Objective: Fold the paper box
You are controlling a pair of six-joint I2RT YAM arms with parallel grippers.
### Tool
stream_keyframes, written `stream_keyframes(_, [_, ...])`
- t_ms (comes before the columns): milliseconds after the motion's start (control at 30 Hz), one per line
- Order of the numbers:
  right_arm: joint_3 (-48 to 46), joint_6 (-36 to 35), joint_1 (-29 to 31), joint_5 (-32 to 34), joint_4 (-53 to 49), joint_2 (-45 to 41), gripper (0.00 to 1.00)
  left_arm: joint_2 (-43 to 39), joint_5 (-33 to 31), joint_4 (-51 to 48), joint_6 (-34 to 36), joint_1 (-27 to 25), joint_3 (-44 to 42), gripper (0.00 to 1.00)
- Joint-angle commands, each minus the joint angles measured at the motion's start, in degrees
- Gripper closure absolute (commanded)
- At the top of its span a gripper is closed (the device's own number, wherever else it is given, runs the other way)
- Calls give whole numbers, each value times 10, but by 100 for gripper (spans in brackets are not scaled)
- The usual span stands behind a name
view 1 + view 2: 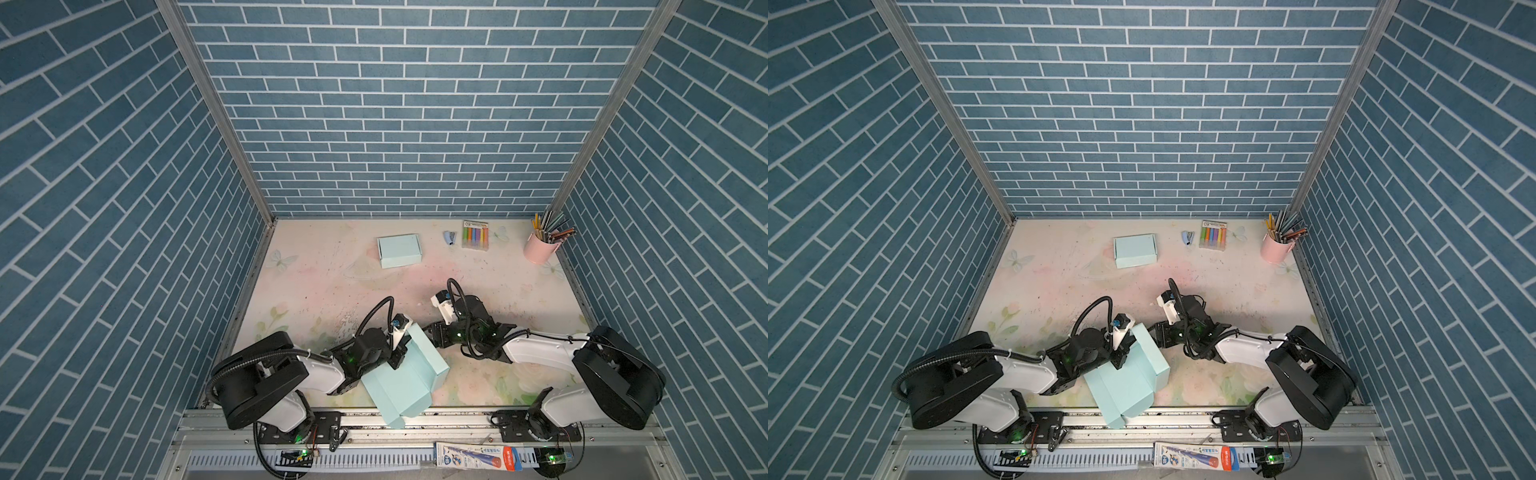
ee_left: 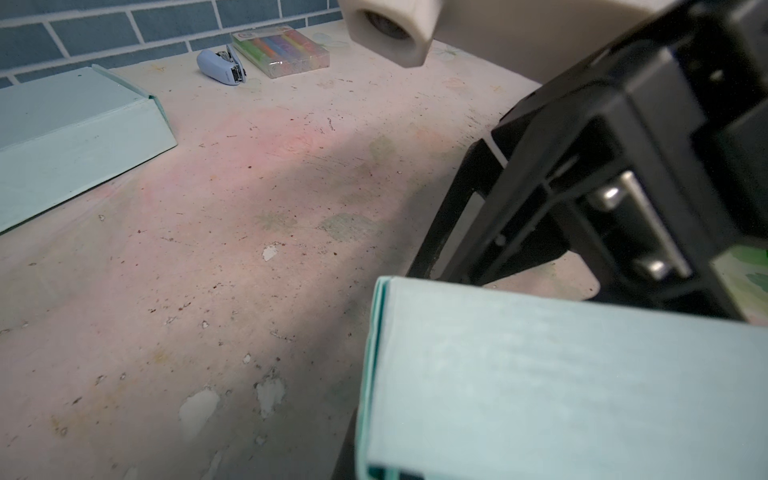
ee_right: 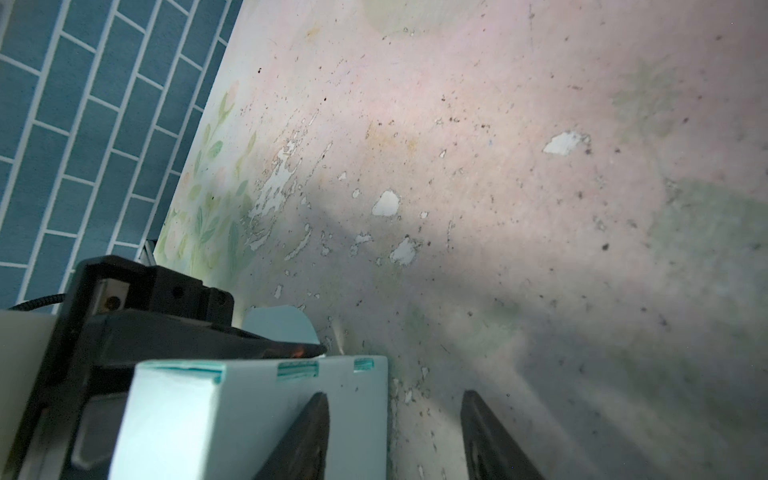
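Note:
The box's base is over flat table, and only the box's near end is over the front bar. I need to open my left gripper, and the box would end up at the front middle of the table.
The paper box is a pale teal, partly folded carton at the table's front middle, tilted, with its near end over the front rail. It also shows in the other top view. My left gripper is shut on the box's left wall. In the left wrist view the box panel hides those jaws. My right gripper stands open at the box's far upright wall. In the right wrist view that wall's edge lies between the spread fingers of the right gripper, one finger lying over the panel.
A second teal box, folded shut, sits at the back. A small blue stapler, a pack of coloured markers and a pink cup of pencils line the back right. A carded pen pack lies on the front rail.

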Motion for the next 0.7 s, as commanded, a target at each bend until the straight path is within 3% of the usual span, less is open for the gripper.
stream_keyframes(0, [-4,37,-2,-61,37,-19,45,10,-25,41,9,-3,12,92])
stream_keyframes(200, [35,-26,-31,2,-100,-68,39,32,-45,25,23,-17,22,84])
stream_keyframes(433, [18,-16,-31,16,-106,-85,40,49,-67,26,22,-27,22,83])
stream_keyframes(667, [78,-71,-21,96,-253,-165,34,26,-85,9,9,-46,9,75])
